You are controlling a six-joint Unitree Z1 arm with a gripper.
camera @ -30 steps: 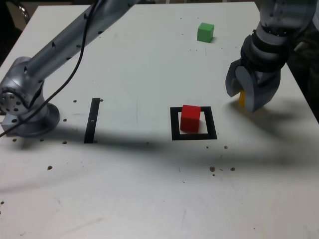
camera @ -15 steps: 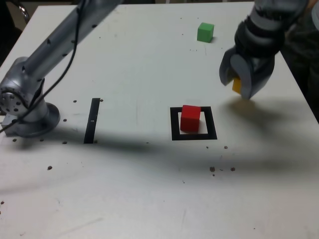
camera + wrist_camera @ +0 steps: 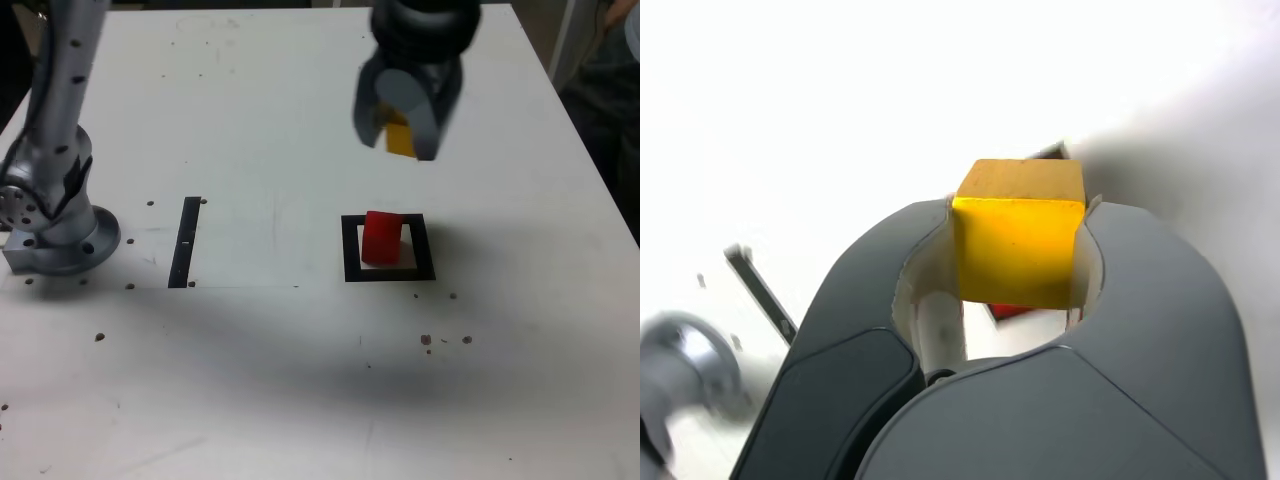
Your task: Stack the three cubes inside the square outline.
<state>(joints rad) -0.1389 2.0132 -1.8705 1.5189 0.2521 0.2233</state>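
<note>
The yellow cube is hanging above and would fall if I opened now, so I need to move my gripper about 5 cm across, over the red cube, and lower it about 7 cm, keeping it closed on the yellow cube until that cube sits on the red cube.
My gripper hangs above the table, shut on the yellow cube, which shows between the grey jaws. In the wrist view the same yellow cube fills the gap between the two fingers of the gripper. Below and slightly nearer, the red cube stands inside the square outline, a thick black frame with a white centre. A sliver of the red cube peeks out under the yellow one in the wrist view. The green cube is out of sight, behind the gripper.
The arm's grey base sits at the exterior view's left. A thin black strip lies between the base and the outline. Small dark specks dot the white table. A person's dark sleeve is at the far right edge.
The gripper has carried the yellow cube up off the table and toward the exterior view's left, from the right side to a spot above and behind the red cube.
</note>
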